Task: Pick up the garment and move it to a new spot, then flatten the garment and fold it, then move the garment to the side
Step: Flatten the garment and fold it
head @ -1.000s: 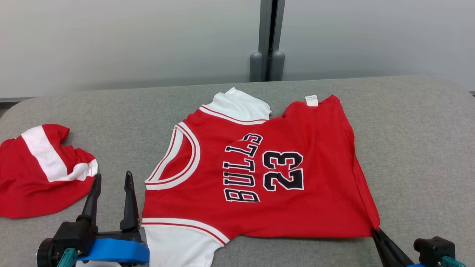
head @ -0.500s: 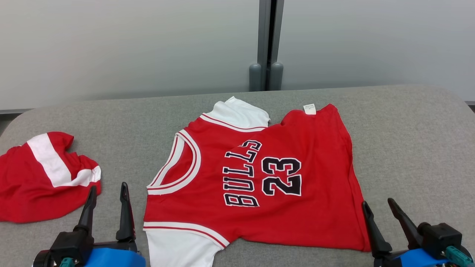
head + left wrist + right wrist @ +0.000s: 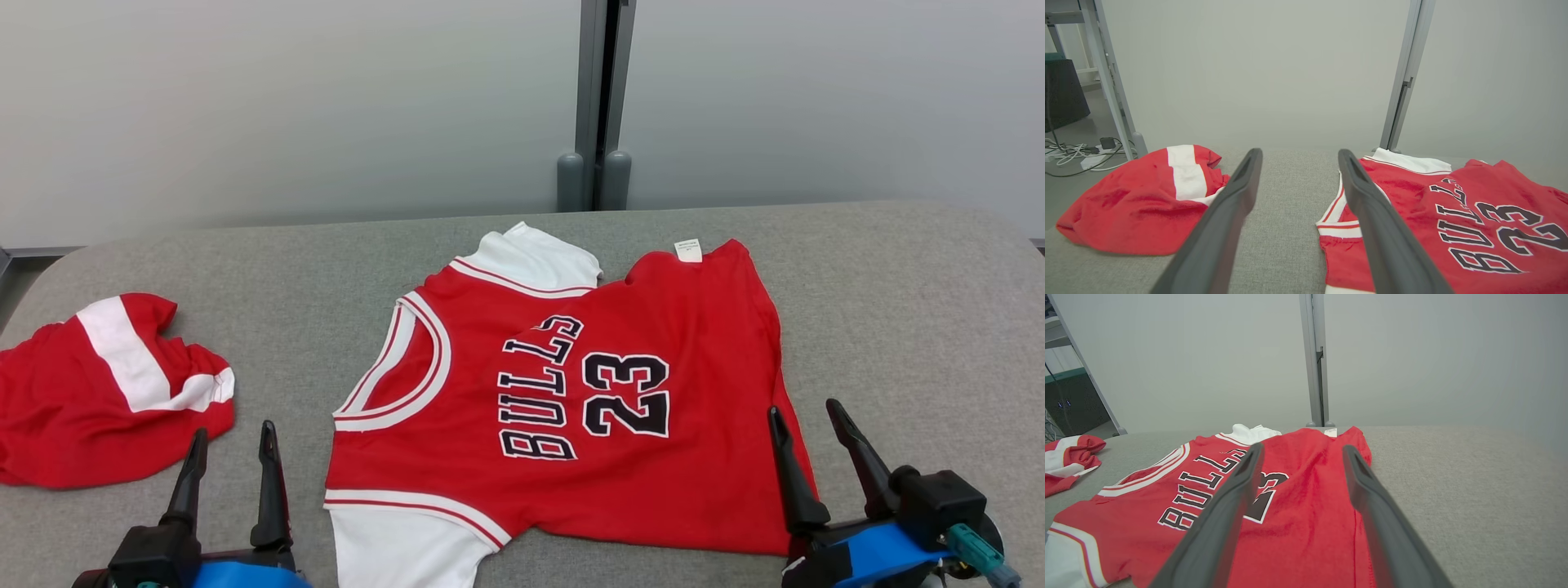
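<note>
My left gripper should next grab the jersey by its white sleeve (image 3: 406, 550) to fold the jersey's side over the BULLS lettering (image 3: 535, 402).
The garment is a red jersey (image 3: 571, 384) with white sleeves and "BULLS 23" on it, spread on the grey table (image 3: 914, 327) with its neck to the left and hem to the right. Its far hem corner is turned over and shows a white label. My right gripper (image 3: 803, 408) stands open over the near hem corner, and in the right wrist view its fingers (image 3: 1302, 448) frame the jersey (image 3: 1306, 490) with nothing between them. My left gripper (image 3: 233, 430) is open over bare table, just left of the jersey's near sleeve; in its own view the fingers (image 3: 1299, 153) straddle grey fabric beside the jersey (image 3: 1453, 196).
A second red and white garment (image 3: 98, 400) lies crumpled at the table's left end, also seen from the left wrist (image 3: 1139, 204). A grey wall with a vertical post (image 3: 600, 98) stands behind the table. Bare table lies to the right of the jersey.
My right gripper has opened, let go of the jersey's near hem corner and come up over it. The left gripper has drawn back toward me. The camera has shifted slightly.
</note>
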Motion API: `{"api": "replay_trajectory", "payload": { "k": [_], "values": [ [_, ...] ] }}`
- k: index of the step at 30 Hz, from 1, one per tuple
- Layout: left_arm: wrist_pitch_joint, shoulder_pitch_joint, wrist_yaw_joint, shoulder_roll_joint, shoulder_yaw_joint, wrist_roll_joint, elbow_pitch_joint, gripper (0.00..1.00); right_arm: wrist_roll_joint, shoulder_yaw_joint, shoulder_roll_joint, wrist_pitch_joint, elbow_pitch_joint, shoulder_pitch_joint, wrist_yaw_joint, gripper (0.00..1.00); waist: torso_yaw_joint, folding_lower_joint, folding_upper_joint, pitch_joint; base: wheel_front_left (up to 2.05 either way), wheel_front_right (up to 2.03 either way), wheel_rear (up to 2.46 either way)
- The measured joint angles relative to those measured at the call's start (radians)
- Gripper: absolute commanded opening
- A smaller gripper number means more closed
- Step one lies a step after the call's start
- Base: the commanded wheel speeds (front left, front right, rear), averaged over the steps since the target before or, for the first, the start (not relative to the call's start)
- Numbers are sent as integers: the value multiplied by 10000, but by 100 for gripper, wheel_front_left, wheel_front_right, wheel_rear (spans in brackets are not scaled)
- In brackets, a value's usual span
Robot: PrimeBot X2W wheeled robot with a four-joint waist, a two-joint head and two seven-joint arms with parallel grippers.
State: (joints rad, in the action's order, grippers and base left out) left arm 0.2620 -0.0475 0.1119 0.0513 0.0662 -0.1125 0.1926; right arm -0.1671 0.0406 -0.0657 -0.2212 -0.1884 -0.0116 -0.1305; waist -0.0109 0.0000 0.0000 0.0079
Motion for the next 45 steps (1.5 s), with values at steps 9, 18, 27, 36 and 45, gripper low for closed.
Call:
{"api": "replay_trajectory", "payload": {
  "k": [9,18,27,36,45],
  "values": [
    [-2,-81,-63,10,-25,201,199,100,182,-213,111,-59,-585,-69,0,100,2,0,0,-2,0,0,0],
    [0,-546,82,207,-957,347,1091,100,610,-871,113,257,-1528,198,-2,100,-12,0,0,-26,0,0,0],
    [-2,-958,142,573,-1987,63,2153,100,692,-1296,29,435,-2449,491,0,100,42,0,0,110,0,0,0],
    [-2,-1002,171,673,-2748,-485,2865,100,604,-1179,29,366,-3321,496,0,100,50,0,0,245,0,0,0],
    [35,-680,171,708,-3402,-1049,3655,100,428,-888,40,88,-4207,42,0,100,134,0,0,378,0,0,0]
  ]
}}
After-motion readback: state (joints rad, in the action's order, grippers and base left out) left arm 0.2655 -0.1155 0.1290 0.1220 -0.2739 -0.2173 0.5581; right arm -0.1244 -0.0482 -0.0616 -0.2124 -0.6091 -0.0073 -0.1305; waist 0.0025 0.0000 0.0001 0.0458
